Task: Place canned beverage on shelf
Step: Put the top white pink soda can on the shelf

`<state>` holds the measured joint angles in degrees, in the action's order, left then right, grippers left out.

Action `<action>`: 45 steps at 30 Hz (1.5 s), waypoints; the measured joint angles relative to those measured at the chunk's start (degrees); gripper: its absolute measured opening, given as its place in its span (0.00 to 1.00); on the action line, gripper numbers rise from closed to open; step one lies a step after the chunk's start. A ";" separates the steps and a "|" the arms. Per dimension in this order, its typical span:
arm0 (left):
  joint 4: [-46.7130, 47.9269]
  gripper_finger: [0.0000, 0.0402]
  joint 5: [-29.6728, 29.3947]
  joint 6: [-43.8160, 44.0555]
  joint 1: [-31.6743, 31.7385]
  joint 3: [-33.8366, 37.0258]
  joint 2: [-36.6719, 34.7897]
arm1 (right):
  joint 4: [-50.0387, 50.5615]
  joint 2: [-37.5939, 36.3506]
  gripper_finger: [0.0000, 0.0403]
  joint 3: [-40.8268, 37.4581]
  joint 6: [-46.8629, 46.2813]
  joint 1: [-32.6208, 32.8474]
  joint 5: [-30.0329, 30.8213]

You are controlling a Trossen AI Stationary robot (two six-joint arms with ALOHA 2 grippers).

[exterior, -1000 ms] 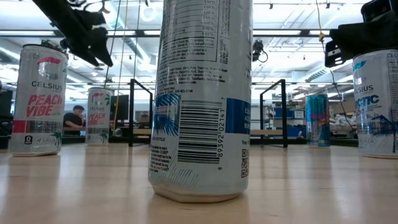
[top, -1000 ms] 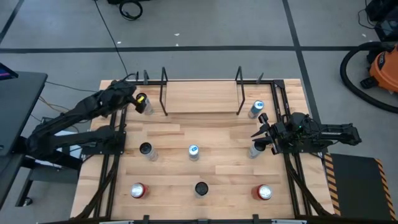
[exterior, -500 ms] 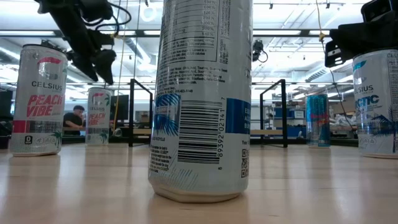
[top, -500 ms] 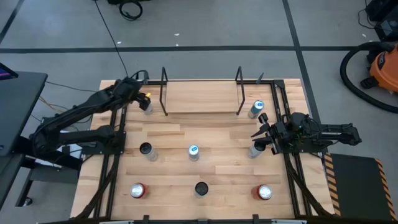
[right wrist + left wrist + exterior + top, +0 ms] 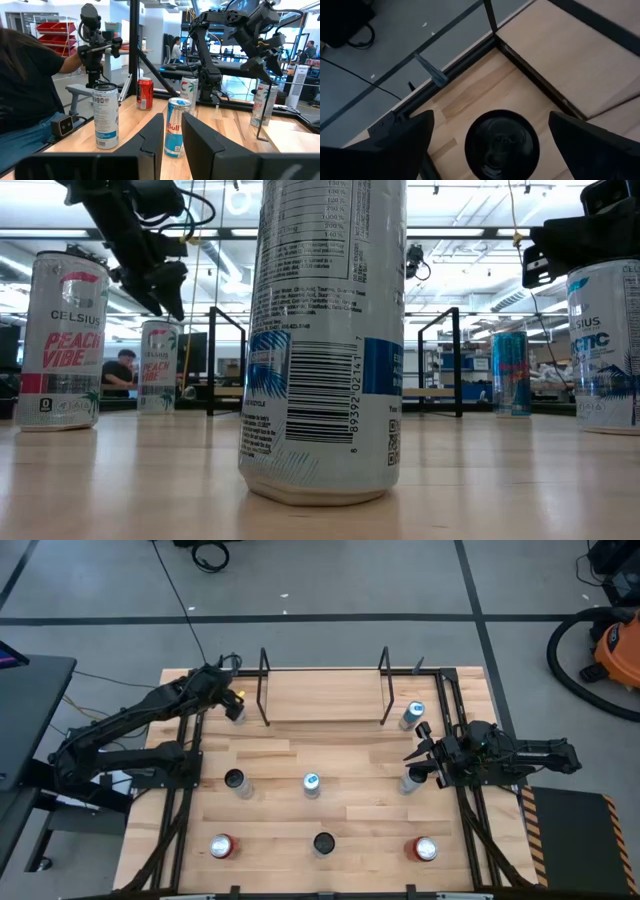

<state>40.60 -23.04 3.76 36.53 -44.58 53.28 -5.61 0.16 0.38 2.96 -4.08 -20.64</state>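
My left gripper isn't ready to close on the can yet and needs to go down to it first. Bare wood shows between my fingertips and the can's black top [image 5: 502,145].
A black-topped can [image 5: 236,712] stands upright on the table at the far left, just outside the left post of the shelf [image 5: 325,695]. My left gripper [image 5: 231,700] hovers over it, slanting down and open. In the left wrist view the can's top [image 5: 502,145] shows between the two spread fingers, untouched. In the low view this gripper [image 5: 152,278] hangs above the far Peach Vibe can [image 5: 158,366]. My right gripper [image 5: 417,754] waits slightly open and level at the right side, above a can [image 5: 411,781] and apart from it.
Several more cans stand upright around the table: one by the shelf's right post [image 5: 412,715], three in the middle row [image 5: 233,780] [image 5: 311,783], three in the near row [image 5: 323,843]. The shelf's light-wood board [image 5: 580,50] is bare. A person sits beyond the table [image 5: 30,90].
My left gripper has moved toward the table's far edge and down, tipping more steeply, until it hangs over the far-left can beside the shelf's post. It has stayed open. No can has moved.
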 joint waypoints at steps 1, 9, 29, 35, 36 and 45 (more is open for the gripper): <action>0.23 0.99 0.01 -0.84 0.00 0.00 0.00 | 0.00 0.00 0.19 -0.02 0.02 -0.02 0.00; 1.85 0.99 -0.01 -1.45 0.00 0.00 0.00 | 0.00 0.00 0.19 -0.02 0.00 -0.02 0.00; 5.68 0.99 3.58 1.63 0.04 0.00 2.79 | 0.00 0.00 0.19 -0.01 0.01 -0.01 0.00; 4.68 0.99 3.58 0.86 0.04 0.00 5.84 | 0.00 0.00 0.19 0.00 0.02 0.00 0.00; 4.47 0.99 3.57 0.23 0.04 0.00 6.12 | 0.00 0.00 0.19 -0.01 0.00 0.00 0.00; 5.04 0.99 3.60 -0.60 0.04 0.00 6.86 | 0.00 0.00 0.19 -0.02 0.02 0.00 0.00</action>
<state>45.64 -19.44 3.16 36.58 -44.58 60.14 -5.61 0.16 0.36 2.98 -4.08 -20.64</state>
